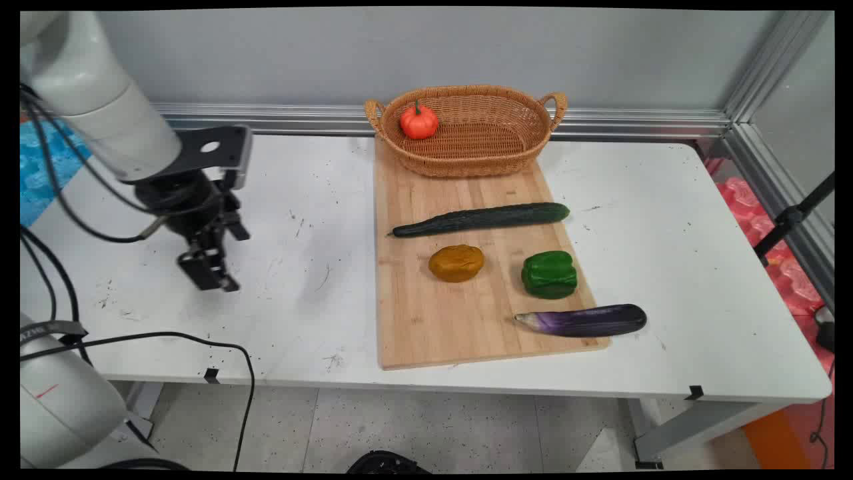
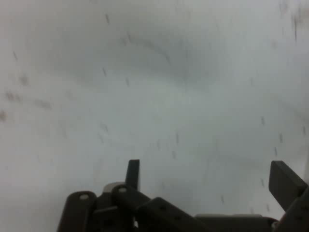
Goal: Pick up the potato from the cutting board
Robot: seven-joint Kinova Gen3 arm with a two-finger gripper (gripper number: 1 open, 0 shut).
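Note:
The brown potato needs to go into the wicker basket (image 1: 480,143), so my gripper will grab it by its plump middle (image 1: 456,263) next.
My black gripper (image 1: 212,277) hangs over the bare left part of the white table (image 1: 306,293), far from the wooden cutting board (image 1: 460,313). In the hand view the gripper (image 2: 207,176) is open, its two fingers (image 2: 133,173) wide apart with nothing but scuffed tabletop between them. On the board lie a long dark cucumber (image 1: 481,219), a brown potato (image 1: 456,263) and a green bell pepper (image 1: 549,274). A purple eggplant (image 1: 581,321) rests across the board's right front corner. A wicker basket (image 1: 480,143) at the board's far end holds a small orange pumpkin (image 1: 418,121).
Black cables (image 1: 166,337) hang from the arm and trail over the table's front left edge. An aluminium rail (image 1: 600,123) runs along the wall behind the table. A black stand leg (image 1: 793,217) leans in at the right.

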